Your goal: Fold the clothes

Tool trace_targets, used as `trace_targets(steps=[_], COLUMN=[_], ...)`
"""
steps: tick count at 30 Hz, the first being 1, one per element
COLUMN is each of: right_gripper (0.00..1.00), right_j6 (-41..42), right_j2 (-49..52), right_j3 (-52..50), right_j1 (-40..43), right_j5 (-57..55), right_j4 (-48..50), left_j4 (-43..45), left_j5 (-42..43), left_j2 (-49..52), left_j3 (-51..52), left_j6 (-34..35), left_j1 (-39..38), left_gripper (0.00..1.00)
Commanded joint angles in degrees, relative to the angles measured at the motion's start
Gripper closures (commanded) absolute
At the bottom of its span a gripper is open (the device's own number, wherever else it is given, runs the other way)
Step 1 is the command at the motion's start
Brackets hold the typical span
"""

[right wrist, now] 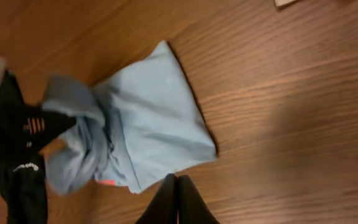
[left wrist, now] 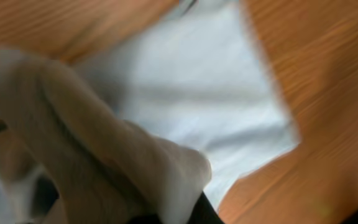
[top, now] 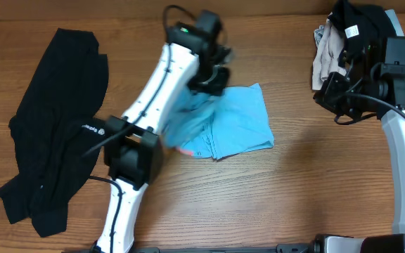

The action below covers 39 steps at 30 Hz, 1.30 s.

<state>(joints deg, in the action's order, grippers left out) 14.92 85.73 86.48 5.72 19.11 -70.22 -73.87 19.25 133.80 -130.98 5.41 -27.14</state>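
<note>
The shirt (top: pixel 331 95) would stay on the tabletop if I lifted my right gripper now. The gripper's closed fingers are over wood beside the cloth, so it would go up alone.
The light blue T-shirt (top: pixel 241 123) lies crumpled at the table's middle, with a pink mark at its near edge. It also shows in the right wrist view (right wrist: pixel 148 130) and, blurred, in the left wrist view (left wrist: pixel 197 81). My left gripper (top: pixel 213 79) is over the shirt's left part and shut on a raised bunch of its cloth. A black garment with a small white logo (top: pixel 55 133) lies spread at the left. My right gripper (right wrist: pixel 178 182) is shut and empty, held above bare wood right of the shirt (top: pixel 331 95).
A pile of black and beige garments (top: pixel 350 31) sits at the back right corner, just behind the right arm. The wooden table (top: pixel 294 197) shows bare wood in front of and to the right of the shirt.
</note>
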Motion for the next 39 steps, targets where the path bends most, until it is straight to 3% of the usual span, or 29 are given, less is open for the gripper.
trace_targets(steps=[1,3,4,6,7,8,9,10,14,20,23,30,32,34,39], right_gripper=[0.96,0.96,0.95,0.92,0.9,0.89,0.88,0.87,0.83,0.81,0.71,0.47,0.25,0.13,0.1], right_j6=[-1.9,-1.9,-1.9,-1.9,-1.9,-1.9,-1.9,-2.0,-3.0,-3.2,-0.7,16.2,20.4,22.8,26.1], right_j2=[-0.4,-0.4,-0.4,-0.4,-0.4,-0.4,-0.4,-0.4,-0.4,-0.4,0.9,12.1,17.0,20.2,27.5], right_j3=[0.9,0.9,0.9,0.9,0.9,0.9,0.9,0.9,0.9,0.9,0.9,0.9,0.9,0.9,0.9], right_j1=[0.2,0.2,0.2,0.2,0.2,0.2,0.2,0.2,0.0,-2.8,-10.8,-28.8,-32.9,-35.2,-39.5], right_j5=[0.1,0.0,0.1,0.1,0.1,0.1,0.1,0.1,0.1,1.2,-0.1,-13.7,-17.9,-21.4,-25.2], right_j4=[-0.3,-0.4,-0.4,-0.4,-0.4,-0.4,-0.4,-0.4,-0.5,1.6,8.2,23.0,28.5,32.3,39.2], left_j4=[6.5,9.5,10.9,11.8,12.0,12.0,11.9,11.7,9.0,3.1,-0.5,-6.0,-6.8,-7.7,-10.9], left_j5=[2.5,1.5,0.1,-1.7,-2.6,-3.6,-4.8,-6.2,-10.6,-8.9,-8.8,-9.2,-9.7,-12.2,-17.1], left_j2=[-1.0,-0.9,-0.9,-0.9,-0.9,-0.9,-0.9,-0.9,-2.8,-7.9,-10.0,-10.6,-10.6,-10.6,-10.6], left_j3=[-1.6,-1.6,-1.6,-1.6,-1.6,-1.6,-1.6,-1.6,-3.0,-8.3,-9.2,-9.2,-9.2,-9.2,-9.1], left_j6=[6.1,6.4,6.4,6.4,6.4,6.4,6.4,6.4,8.2,10.5,10.4,10.2,9.7,9.8,8.8], left_j1=[-4.3,-6.2,-7.5,-8.8,-9.6,-10.1,-10.5,-10.5,-7.3,5.5,11.9,20.2,21.6,22.4,22.8], left_gripper=[0.86,0.78,0.66,0.53,0.4,0.18,0.03,0.0,0.0,0.0,0.0,0.0,0.0,0.0,0.0])
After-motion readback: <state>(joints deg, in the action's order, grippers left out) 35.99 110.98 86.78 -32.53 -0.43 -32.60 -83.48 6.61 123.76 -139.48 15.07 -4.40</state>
